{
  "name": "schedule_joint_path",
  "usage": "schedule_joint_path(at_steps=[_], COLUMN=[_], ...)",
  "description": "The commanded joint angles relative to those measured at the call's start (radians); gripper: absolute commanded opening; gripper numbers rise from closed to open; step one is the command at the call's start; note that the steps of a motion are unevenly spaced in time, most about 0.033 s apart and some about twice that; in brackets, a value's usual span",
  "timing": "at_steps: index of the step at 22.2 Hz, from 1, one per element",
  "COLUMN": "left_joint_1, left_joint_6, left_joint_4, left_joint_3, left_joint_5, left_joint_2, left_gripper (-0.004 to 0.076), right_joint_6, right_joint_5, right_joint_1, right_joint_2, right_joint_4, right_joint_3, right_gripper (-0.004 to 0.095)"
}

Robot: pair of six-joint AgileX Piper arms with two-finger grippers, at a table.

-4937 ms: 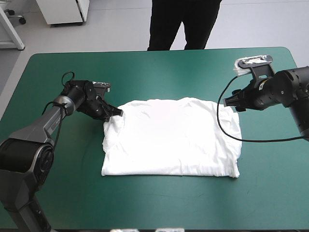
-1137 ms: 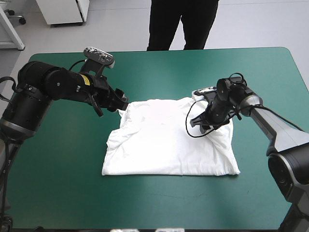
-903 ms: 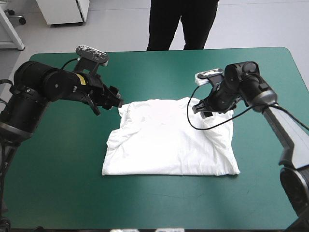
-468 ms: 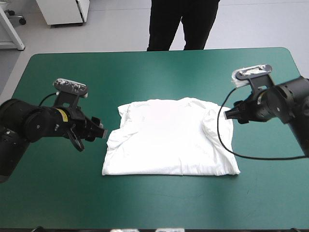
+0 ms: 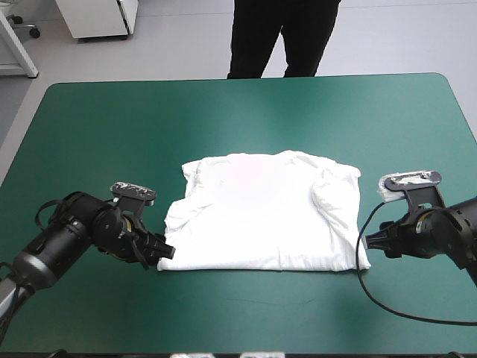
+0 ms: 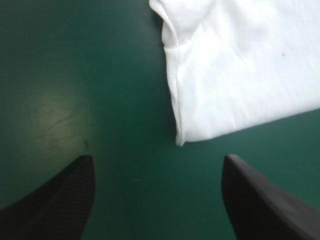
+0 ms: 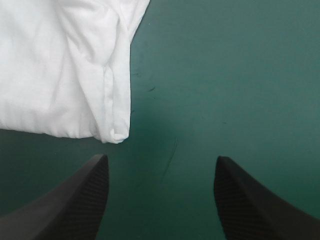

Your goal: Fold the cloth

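The body of the T-shirt (image 5: 261,212) lies flat on the cover, so my left gripper will next pinch the T-shirt by its free hem corner (image 5: 162,265).
The white T-shirt (image 5: 261,212) lies flat in a rough rectangle at the middle of the teal-green table, both sleeves folded inward. My left gripper (image 5: 163,253) sits low at its near left corner, open, with that corner (image 6: 181,138) just ahead of the fingers and nothing between them. My right gripper (image 5: 369,242) is low at the near right corner, also open; the corner (image 7: 116,135) lies just ahead of its fingers, toward one side. In both wrist views the shirt (image 6: 240,65) (image 7: 55,65) spreads ahead on the cover.
Bare teal-green cover (image 5: 246,313) runs along the near edge in front of the shirt and to both sides behind the arms. The strip along the far edge of the table (image 5: 246,112) holds nothing.
Both arms have let go of the far corners, the sleeves now folded inward, and swung down toward the near edge. Each gripper now sits low at a near corner of the shirt.
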Motion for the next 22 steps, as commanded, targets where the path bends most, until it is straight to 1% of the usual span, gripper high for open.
schedule_joint_path(at_steps=[1,10,12,14,15,16,20,22], left_joint_1=[-0.002,-0.002,-0.002,-0.002,-0.002,-0.002,-0.002,-0.002], left_joint_6=[-0.010,0.027,0.027,0.037,0.047,0.047,0.071,0.071], left_joint_4=[-0.025,-0.105,-0.122,-0.159,-0.191,-0.199,-0.229,-0.229], left_joint_3=[-0.016,-0.016,-0.012,0.002,0.015,0.025,0.043,0.043], left_joint_5=[-0.084,-0.128,-0.134,-0.152,-0.165,-0.170,-0.185,-0.191], left_joint_2=[0.051,0.270,0.311,0.339,0.350,0.354,0.354,0.354], left_gripper=[0.0519,0.0519,0.0519,0.0515,0.0489,0.0459,0.0155,0.0046], right_joint_6=[0.004,0.004,0.004,-0.007,-0.007,-0.007,-0.007,-0.013], right_joint_5=[-0.049,-0.063,-0.079,-0.123,-0.166,-0.184,-0.269,-0.344], right_joint_1=[0.001,0.001,0.001,0.001,0.001,0.001,0.001,0.001], right_joint_2=[-0.027,-0.029,-0.029,-0.029,-0.029,-0.029,-0.004,0.025], right_joint_4=[-0.022,-0.037,-0.004,0.044,0.064,0.070,0.094,0.117], right_joint_3=[-0.002,0.009,0.037,0.088,0.121,0.138,0.252,0.288], right_gripper=[0.0581,0.0581,0.0581,0.0581,0.0581,0.0581,0.0582,0.0583])
